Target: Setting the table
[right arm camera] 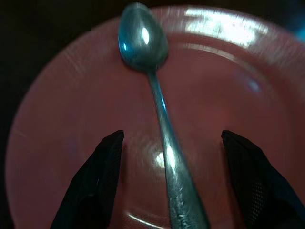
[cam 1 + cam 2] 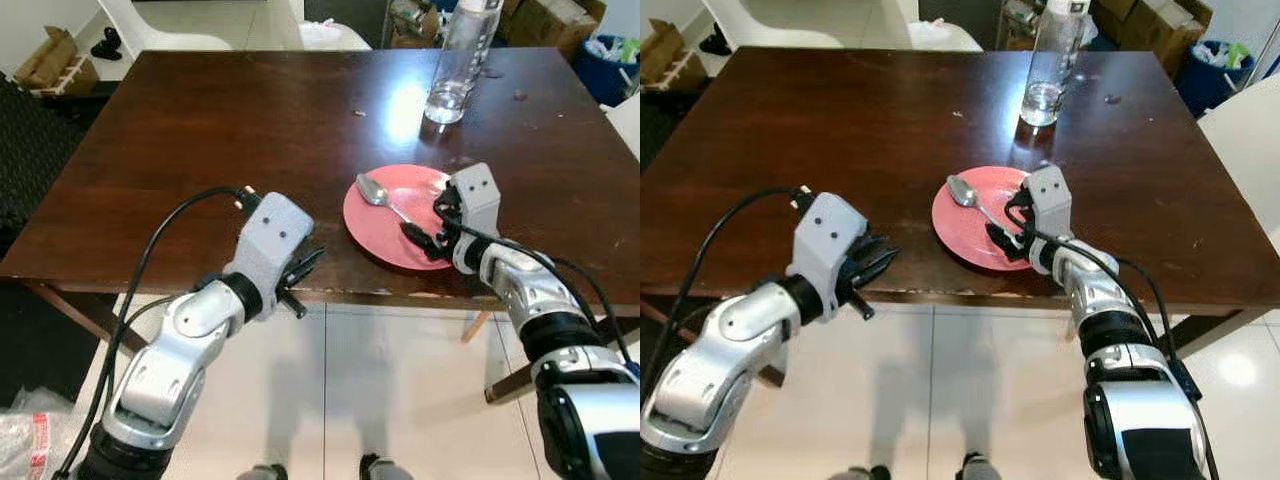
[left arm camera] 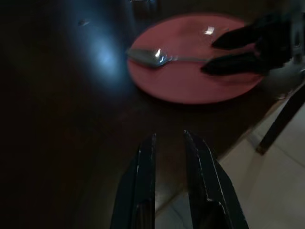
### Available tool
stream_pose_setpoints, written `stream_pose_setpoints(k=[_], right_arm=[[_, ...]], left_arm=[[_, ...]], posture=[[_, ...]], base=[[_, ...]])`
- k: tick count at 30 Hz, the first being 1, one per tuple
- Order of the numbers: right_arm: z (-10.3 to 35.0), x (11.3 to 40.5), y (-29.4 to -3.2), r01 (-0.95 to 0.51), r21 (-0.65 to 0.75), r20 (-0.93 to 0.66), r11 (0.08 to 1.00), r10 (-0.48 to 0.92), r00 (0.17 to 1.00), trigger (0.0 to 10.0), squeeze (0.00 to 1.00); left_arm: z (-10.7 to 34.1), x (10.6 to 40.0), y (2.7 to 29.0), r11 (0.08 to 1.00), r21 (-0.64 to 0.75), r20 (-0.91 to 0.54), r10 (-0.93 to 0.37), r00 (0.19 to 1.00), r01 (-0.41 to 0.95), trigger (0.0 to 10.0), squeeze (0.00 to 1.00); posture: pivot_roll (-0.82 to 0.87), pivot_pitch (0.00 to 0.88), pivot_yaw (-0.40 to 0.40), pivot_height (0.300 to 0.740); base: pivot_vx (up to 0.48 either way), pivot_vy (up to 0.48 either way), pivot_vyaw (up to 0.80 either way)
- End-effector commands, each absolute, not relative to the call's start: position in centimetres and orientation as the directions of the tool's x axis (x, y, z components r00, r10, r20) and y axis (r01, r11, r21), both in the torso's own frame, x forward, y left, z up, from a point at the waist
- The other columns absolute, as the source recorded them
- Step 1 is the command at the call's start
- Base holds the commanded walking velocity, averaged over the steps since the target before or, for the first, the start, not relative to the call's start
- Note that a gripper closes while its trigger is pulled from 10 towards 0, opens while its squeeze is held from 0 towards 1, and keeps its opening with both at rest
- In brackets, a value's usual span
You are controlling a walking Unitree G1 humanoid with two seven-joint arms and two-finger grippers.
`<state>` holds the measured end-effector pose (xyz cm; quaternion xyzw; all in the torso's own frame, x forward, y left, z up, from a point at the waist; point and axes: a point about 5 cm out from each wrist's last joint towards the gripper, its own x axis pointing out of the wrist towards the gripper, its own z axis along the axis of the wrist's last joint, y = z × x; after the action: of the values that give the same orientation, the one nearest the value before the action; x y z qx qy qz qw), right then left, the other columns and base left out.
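I will set the table with the metal spoon (image 2: 373, 190), so my right gripper will grab its slender handle (image 2: 400, 216) next.
A pink plate (image 2: 372, 228) sits near the front edge of the dark wooden table (image 2: 230, 130). A metal spoon (image 2: 373, 190) lies across it, bowl toward the far left. My right gripper (image 2: 428, 226) is low over the plate's near right part and open. In the right wrist view its fingers (image 1: 100, 176) stand either side of the spoon's handle (image 1: 164, 124) without touching it. My left gripper (image 2: 305, 270) hovers at the table's front edge, left of the plate. Its fingers (image 3: 147, 162) are close together and hold nothing.
A clear water bottle (image 2: 458, 60) stands on the table beyond the plate. White chairs (image 2: 190, 30) are at the far side, another white seat (image 2: 628, 120) at the right. Cardboard boxes (image 2: 50, 60) and a blue bin (image 2: 610, 65) lie beyond. Tiled floor is below the front edge.
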<state>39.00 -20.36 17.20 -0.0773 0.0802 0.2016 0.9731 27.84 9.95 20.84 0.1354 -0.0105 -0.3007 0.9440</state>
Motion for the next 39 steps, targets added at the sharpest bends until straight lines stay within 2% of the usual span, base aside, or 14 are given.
stream_pose_setpoints(k=[1, 4, 5, 6, 13, 25, 30, 32, 33, 34, 35, 38, 39], right_arm=[[16.5, 39.0, -19.9, -0.414, -0.081, -0.199, 0.907, 0.392, 0.898, 10.0, 0.00], [16.4, 39.0, -19.9, -0.413, -0.079, -0.204, 0.907, 0.391, 0.897, 10.0, 0.00], [16.3, 39.0, -19.9, -0.416, -0.080, -0.210, 0.906, 0.392, 0.895, 6.7, 0.00], [16.2, 39.0, -19.9, -0.418, -0.078, -0.215, 0.905, 0.394, 0.894, 0.0, 0.00], [15.8, 38.9, -19.7, -0.439, -0.057, -0.231, 0.897, 0.416, 0.880, 0.0, 0.00], [15.7, 38.9, -20.5, -0.391, 0.000, -0.207, 0.921, 0.382, 0.901, 0.0, 0.00], [16.5, 39.1, -20.8, -0.375, 0.005, -0.159, 0.927, 0.371, 0.915, 0.0, 0.00], [19.0, 39.5, -20.8, -0.352, -0.030, -0.022, 0.936, 0.351, 0.936, 0.0, 0.00], [19.0, 39.5, -20.8, -0.352, -0.030, -0.022, 0.936, 0.351, 0.936, 0.0, 0.00], [19.9, 39.6, -20.6, -0.346, -0.051, 0.021, 0.937, 0.347, 0.938, 4.0, 0.00], [21.5, 39.5, -20.1, -0.342, -0.090, 0.116, 0.935, 0.351, 0.929, 10.0, 0.00], [24.2, 38.6, -18.7, -0.321, -0.125, 0.286, 0.939, 0.344, 0.894, 10.0, 0.00], [24.2, 38.6, -18.7, -0.321, -0.125, 0.286, 0.939, 0.344, 0.894, 10.0, 0.00]], left_arm=[[20.5, 27.3, 11.0, 0.792, 0.258, -0.094, -0.550, 0.830, 0.553, 10.0, 0.00], [20.5, 27.1, 11.3, 0.796, 0.259, -0.099, -0.542, 0.835, 0.547, 10.0, 0.00], [20.5, 27.0, 11.5, 0.800, 0.260, -0.102, -0.534, 0.839, 0.541, 10.0, 0.00], [20.5, 27.0, 11.8, 0.806, 0.259, -0.107, -0.523, 0.846, 0.532, 10.0, 0.00], [20.4, 26.6, 12.2, 0.823, 0.249, -0.116, -0.497, 0.860, 0.510, 10.0, 0.00], [20.5, 27.1, 11.8, 0.828, 0.238, -0.114, -0.495, 0.861, 0.508, 10.0, 0.00], [20.5, 27.3, 11.5, 0.832, 0.233, -0.105, -0.494, 0.863, 0.504, 10.0, 0.00], [20.4, 27.5, 11.3, 0.838, 0.228, -0.092, -0.488, 0.868, 0.496, 10.0, 0.00], [20.4, 27.5, 11.3, 0.838, 0.228, -0.092, -0.488, 0.868, 0.496, 10.0, 0.00], [20.4, 27.6, 11.3, 0.842, 0.226, -0.086, -0.484, 0.871, 0.490, 10.0, 0.00], [20.4, 27.8, 11.4, 0.853, 0.224, -0.076, -0.468, 0.881, 0.472, 10.0, 0.00], [20.5, 28.2, 11.8, 0.881, 0.211, -0.047, -0.423, 0.905, 0.423, 10.0, 0.00], [20.5, 28.2, 11.8, 0.881, 0.211, -0.047, -0.423, 0.905, 0.423, 10.0, 0.00]], posture=[[0.14, 0.212, 0.136, 0.740], [0.14, 0.225, 0.137, 0.740], [0.15, 0.229, 0.136, 0.740], [0.15, 0.236, 0.135, 0.740], [0.14, 0.244, 0.129, 0.740], [0.12, 0.231, 0.126, 0.740], [0.11, 0.219, 0.116, 0.740], [0.09, 0.204, 0.109, 0.740], [0.09, 0.204, 0.109, 0.740], [0.09, 0.201, 0.109, 0.740], [0.08, 0.190, 0.105, 0.740], [0.06, 0.170, 0.101, 0.740], [0.06, 0.170, 0.101, 0.740]], base=[[0.000, 0.000, 0.00], [0.000, 0.000, 0.00], [0.000, 0.000, 0.00], [0.000, 0.000, 0.00], [0.000, 0.000, 0.00], [0.000, 0.000, 0.00], [0.000, 0.000, 0.00], [0.000, 0.000, 0.00], [0.000, 0.000, 0.00], [0.000, 0.000, 0.00], [0.000, 0.000, 0.00], [0.000, 0.000, 0.00], [0.000, 0.000, 0.00]])
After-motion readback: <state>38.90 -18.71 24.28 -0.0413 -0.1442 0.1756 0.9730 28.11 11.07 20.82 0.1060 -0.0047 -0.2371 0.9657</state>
